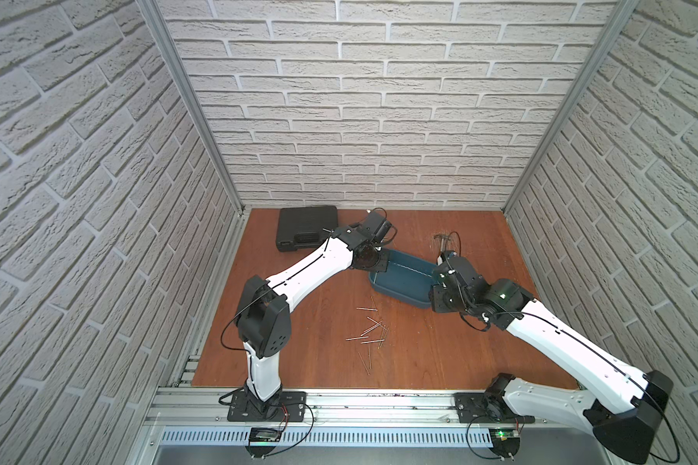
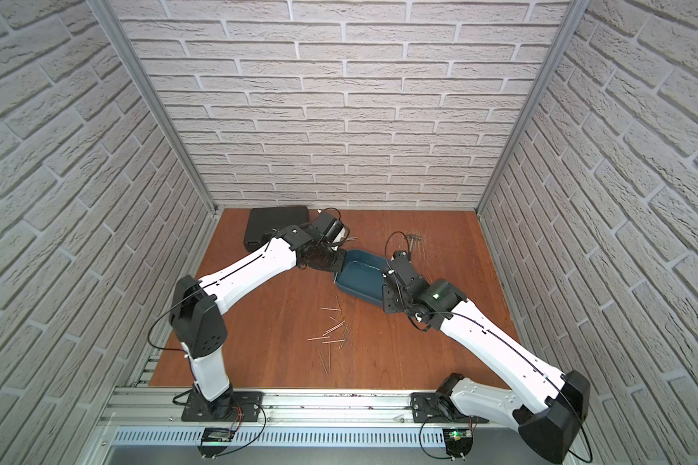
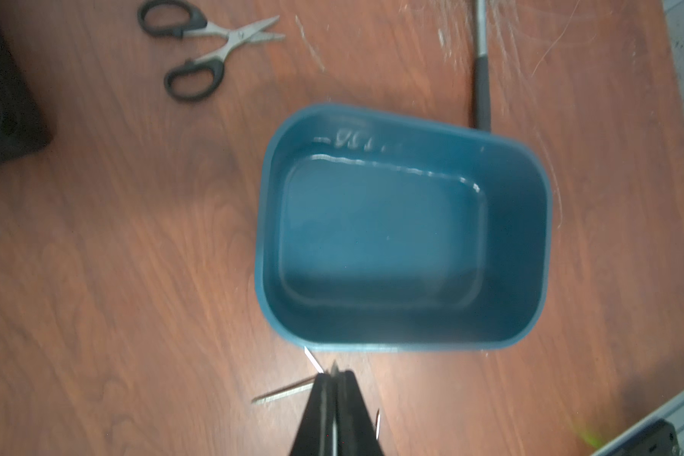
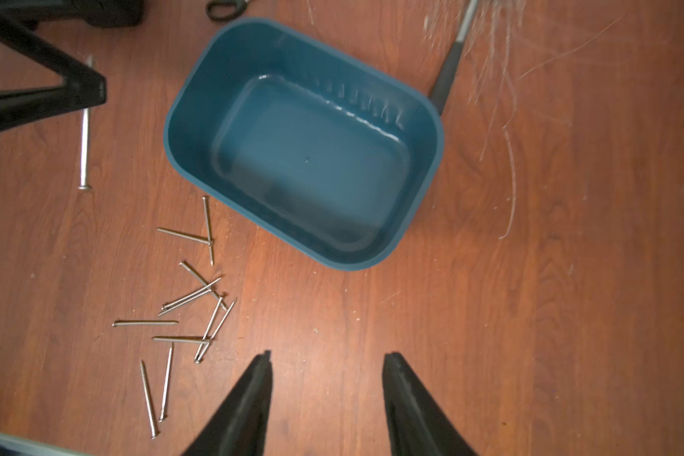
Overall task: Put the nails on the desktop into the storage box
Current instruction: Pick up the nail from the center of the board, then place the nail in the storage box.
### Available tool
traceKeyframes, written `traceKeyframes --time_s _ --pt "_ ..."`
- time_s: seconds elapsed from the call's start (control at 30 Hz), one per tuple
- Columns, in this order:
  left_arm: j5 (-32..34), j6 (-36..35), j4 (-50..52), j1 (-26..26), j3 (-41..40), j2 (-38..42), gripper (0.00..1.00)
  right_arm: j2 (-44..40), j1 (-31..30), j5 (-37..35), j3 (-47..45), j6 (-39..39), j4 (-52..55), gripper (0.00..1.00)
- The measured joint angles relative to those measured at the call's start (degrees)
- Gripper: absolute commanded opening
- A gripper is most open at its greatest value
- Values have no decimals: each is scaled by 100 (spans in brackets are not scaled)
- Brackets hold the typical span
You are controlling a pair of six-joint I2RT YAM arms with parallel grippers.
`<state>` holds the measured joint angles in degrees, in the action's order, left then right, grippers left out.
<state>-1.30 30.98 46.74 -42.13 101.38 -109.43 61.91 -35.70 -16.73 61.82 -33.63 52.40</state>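
My left gripper keeps hold of the nail for now and should first move about 5 cm outward and about 2 cm down, until it is over the box's inside. Beside the box's end, the nail would come down short if I opened now.
The teal storage box (image 1: pixel 395 296) (image 2: pixel 359 292) stands mid-desktop, and its inside (image 3: pixel 526 237) (image 4: pixel 196 118) holds nothing that I can see. Several silvery nails (image 1: pixel 373 332) (image 2: pixel 333 334) (image 4: pixel 198 304) lie scattered on the desktop (image 1: pixel 440 354) just in front of the box. My left gripper (image 3: pixel 334 375) (image 4: pixel 97 89) hovers beside the box's left end, shut on a nail (image 4: pixel 84 134) that hangs from its tips. My right gripper (image 4: pixel 326 355) is open with nothing between its fingers. It hangs over bare wood near the box's front right corner, to the right of the loose nails.
A black case (image 1: pixel 305 231) (image 2: pixel 275 225) sits at the back left corner. Black-handled scissors (image 3: pixel 202 43) lie between the case and the box. A hammer (image 3: pixel 481 79) (image 4: pixel 447 75) lies behind the box on a scratched patch. Brick-patterned walls close in three sides.
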Motion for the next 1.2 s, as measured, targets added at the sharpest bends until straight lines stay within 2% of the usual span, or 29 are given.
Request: traceKeyframes --time_s 0.13,0.3,0.33,0.4,0.47,0.53,0.7,0.9,1.2 --pt "-96 -144 114 9 826 -704 0 -352 168 -79 0 2 20 57" --pt "-210 -260 269 9 1486 -1318 0 -476 302 -118 -17 2 116 57" --pt "-227 -275 293 9 1563 -1390 6 -490 317 -114 -35 2 127 57" --pt "-271 -321 302 9 1681 -1521 31 -535 350 -96 -96 0 162 58" --pt "-295 -332 323 9 1690 -1561 42 -584 372 -70 -168 -4 192 58" --pt "-293 -343 352 9 1690 -1561 48 -623 389 -9 -243 -4 229 59" --pt "-212 -337 350 35 1674 -1530 49 -616 400 157 -341 4 269 59" --pt "9 -223 297 90 852 -822 49 -411 404 378 -341 155 219 57" --pt "278 170 122 153 -1261 778 47 122 407 925 -341 435 -144 53"
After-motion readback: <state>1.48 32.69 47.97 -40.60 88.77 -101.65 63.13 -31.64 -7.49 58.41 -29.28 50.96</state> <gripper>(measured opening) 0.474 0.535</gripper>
